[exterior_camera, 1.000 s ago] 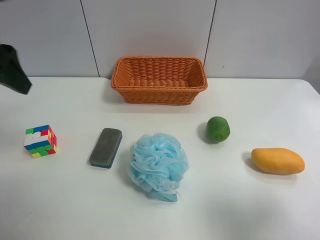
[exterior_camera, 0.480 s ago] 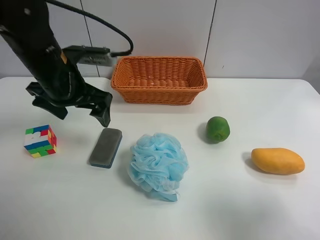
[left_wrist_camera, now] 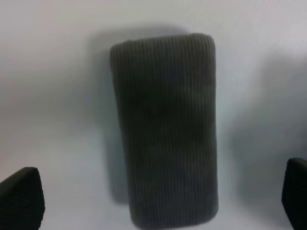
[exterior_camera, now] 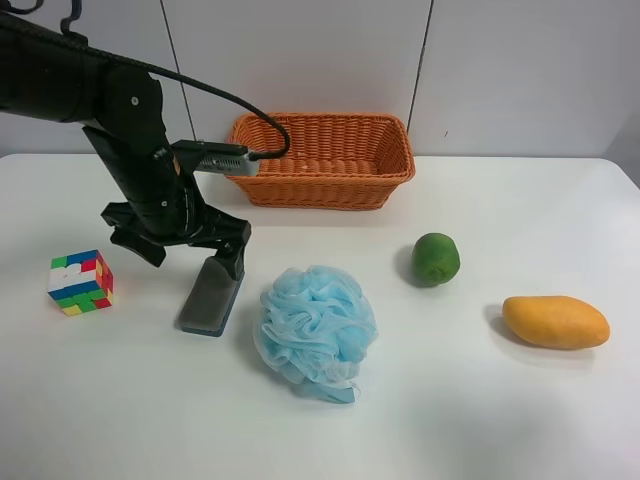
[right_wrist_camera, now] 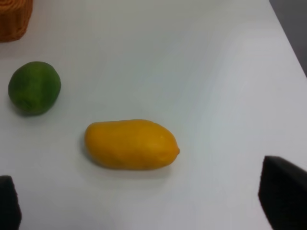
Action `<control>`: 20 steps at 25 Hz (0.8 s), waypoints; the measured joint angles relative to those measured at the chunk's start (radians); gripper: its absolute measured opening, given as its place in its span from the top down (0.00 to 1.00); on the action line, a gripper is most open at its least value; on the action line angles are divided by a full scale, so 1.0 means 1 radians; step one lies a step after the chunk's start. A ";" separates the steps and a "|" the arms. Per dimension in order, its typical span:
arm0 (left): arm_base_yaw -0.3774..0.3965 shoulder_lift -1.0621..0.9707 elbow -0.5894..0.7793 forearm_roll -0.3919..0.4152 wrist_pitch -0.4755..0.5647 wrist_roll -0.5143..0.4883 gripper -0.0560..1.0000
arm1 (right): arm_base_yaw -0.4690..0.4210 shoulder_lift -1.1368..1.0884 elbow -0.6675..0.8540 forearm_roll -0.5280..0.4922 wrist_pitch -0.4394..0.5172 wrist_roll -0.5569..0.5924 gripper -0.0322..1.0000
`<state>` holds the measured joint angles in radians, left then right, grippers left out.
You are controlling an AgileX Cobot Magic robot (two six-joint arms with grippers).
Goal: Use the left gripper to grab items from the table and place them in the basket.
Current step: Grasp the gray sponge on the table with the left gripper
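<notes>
My left gripper needs to go lower before it closes on the middle of the dark grey eraser block (exterior_camera: 210,298), because its fingers are still above the block.
My left gripper (exterior_camera: 193,256) is open and hangs just over the far end of the dark grey eraser block (exterior_camera: 210,298) on the white table (exterior_camera: 480,420). In the left wrist view the block (left_wrist_camera: 165,129) lies lengthwise between my two spread fingertips (left_wrist_camera: 19,201), untouched. A multicoloured puzzle cube (exterior_camera: 80,282) sits to the view's left of it, and a light blue bath puff (exterior_camera: 315,330) to its right. A green fruit (exterior_camera: 436,258) and a yellow-orange mango (exterior_camera: 555,321) lie further right. The orange wicker basket (exterior_camera: 318,160) stands empty at the back. My right gripper (right_wrist_camera: 146,199) is open above the mango (right_wrist_camera: 130,144).
The left arm's black cable (exterior_camera: 250,120) loops in front of the basket's left end. A grey panelled wall (exterior_camera: 500,70) runs behind the table. The green fruit (right_wrist_camera: 34,87) and a basket corner (right_wrist_camera: 14,19) show in the right wrist view.
The left arm has swung in from the exterior high view's left, moved right and down, and its open gripper now sits over the eraser block. The items have not moved.
</notes>
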<state>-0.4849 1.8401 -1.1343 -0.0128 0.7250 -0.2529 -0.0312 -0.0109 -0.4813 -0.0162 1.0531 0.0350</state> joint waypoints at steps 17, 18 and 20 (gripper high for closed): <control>0.000 0.150 0.000 -0.028 -0.081 -0.003 0.01 | 0.000 0.000 0.000 0.000 0.000 0.000 0.01; 0.000 0.152 0.000 -0.028 -0.082 -0.003 0.01 | 0.000 0.000 0.000 0.000 0.000 0.000 0.01; 0.000 0.153 0.000 -0.029 -0.084 -0.003 0.01 | 0.000 0.000 0.000 0.000 0.000 0.000 0.01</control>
<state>-0.4849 1.9929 -1.1343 -0.0414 0.6406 -0.2560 -0.0312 -0.0109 -0.4813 -0.0162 1.0531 0.0350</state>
